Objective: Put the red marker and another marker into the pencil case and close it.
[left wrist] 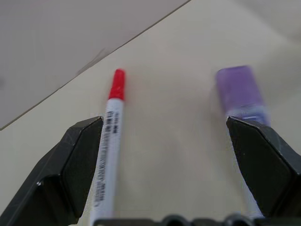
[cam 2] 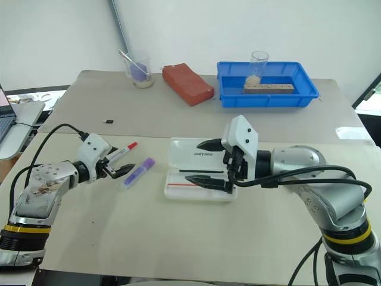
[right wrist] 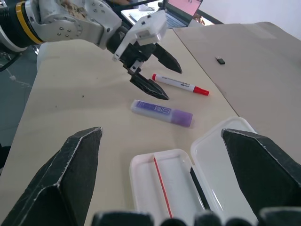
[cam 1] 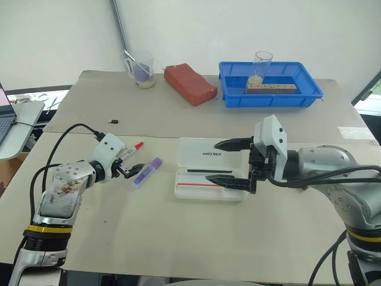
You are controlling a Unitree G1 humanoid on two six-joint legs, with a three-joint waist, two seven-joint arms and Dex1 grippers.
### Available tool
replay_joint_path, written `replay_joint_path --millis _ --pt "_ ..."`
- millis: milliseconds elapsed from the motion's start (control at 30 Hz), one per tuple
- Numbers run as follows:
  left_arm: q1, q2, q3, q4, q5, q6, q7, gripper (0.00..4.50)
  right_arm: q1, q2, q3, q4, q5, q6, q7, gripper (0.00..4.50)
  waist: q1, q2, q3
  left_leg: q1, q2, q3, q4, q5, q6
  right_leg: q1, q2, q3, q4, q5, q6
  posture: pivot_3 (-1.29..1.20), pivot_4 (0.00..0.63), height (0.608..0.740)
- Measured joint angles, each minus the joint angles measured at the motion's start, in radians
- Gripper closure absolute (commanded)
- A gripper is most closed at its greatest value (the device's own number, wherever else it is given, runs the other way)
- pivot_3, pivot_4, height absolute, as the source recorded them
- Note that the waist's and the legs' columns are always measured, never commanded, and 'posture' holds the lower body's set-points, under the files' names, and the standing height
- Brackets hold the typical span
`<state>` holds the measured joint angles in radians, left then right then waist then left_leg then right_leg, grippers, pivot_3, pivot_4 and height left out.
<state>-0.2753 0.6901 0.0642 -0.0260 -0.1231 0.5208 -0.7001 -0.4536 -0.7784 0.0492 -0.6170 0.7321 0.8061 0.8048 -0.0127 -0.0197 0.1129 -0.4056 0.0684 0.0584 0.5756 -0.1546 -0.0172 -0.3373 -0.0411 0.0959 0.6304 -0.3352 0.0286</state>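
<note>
My left gripper's fingers are above the red marker. I need to lower my left gripper before I close it on the red marker.
The red marker lies on the table left of the pencil case, its red cap pointing away from me. Beside it lies another marker, a short purple highlighter. My left gripper is open and hovers low over both, its two fingers straddling the red marker and the highlighter. The pencil case lies open, lid flat, with a thin red line along its divider, a black strip along its hinge and nothing in its tray. Above it my right gripper stands wide open and holds nothing.
At the back stand a blue tray with a glass and a wooden block, a red brick-like block and a measuring cup. A small black item lies on the table. A laptop sits off the left edge.
</note>
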Motion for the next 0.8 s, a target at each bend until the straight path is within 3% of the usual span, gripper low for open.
replay_joint_path --millis 267,400,600,800 --pt "-0.066 -0.009 -0.002 0.281 0.001 -0.147 -0.036 0.06 -0.028 0.009 0.016 0.022 -0.002 0.002 0.007 0.00 0.001 0.000 0.000 0.000 -0.001 0.001 0.000 0.000 0.000 -0.001 -0.001 0.000 0.000 0.000 0.000 0.00 0.150 0.740" --pt "-0.123 -0.014 -0.001 0.392 -0.023 -0.159 -0.086 1.25 -0.088 0.025 0.011 0.027 0.032 0.013 -0.001 0.00 0.002 0.000 0.000 0.000 0.000 0.001 0.000 0.000 0.000 0.000 -0.001 -0.001 0.001 0.000 -0.001 0.00 0.150 0.740" --pt "-0.126 -0.005 -0.001 0.437 -0.035 -0.207 -0.128 4.20 -0.088 0.034 0.010 0.025 0.057 0.034 -0.021 0.00 -0.002 0.000 -0.001 0.000 0.000 0.001 -0.001 0.000 0.000 -0.001 0.000 -0.001 0.001 0.000 -0.001 0.00 0.150 0.740" --pt "-0.126 0.015 0.020 0.408 -0.043 -0.199 -0.130 4.36 -0.088 0.031 0.010 0.013 0.058 0.035 -0.033 0.00 -0.002 0.000 0.000 -0.001 0.000 0.001 -0.001 0.000 0.000 -0.002 0.000 -0.001 0.001 0.001 -0.001 0.00 0.150 0.740"
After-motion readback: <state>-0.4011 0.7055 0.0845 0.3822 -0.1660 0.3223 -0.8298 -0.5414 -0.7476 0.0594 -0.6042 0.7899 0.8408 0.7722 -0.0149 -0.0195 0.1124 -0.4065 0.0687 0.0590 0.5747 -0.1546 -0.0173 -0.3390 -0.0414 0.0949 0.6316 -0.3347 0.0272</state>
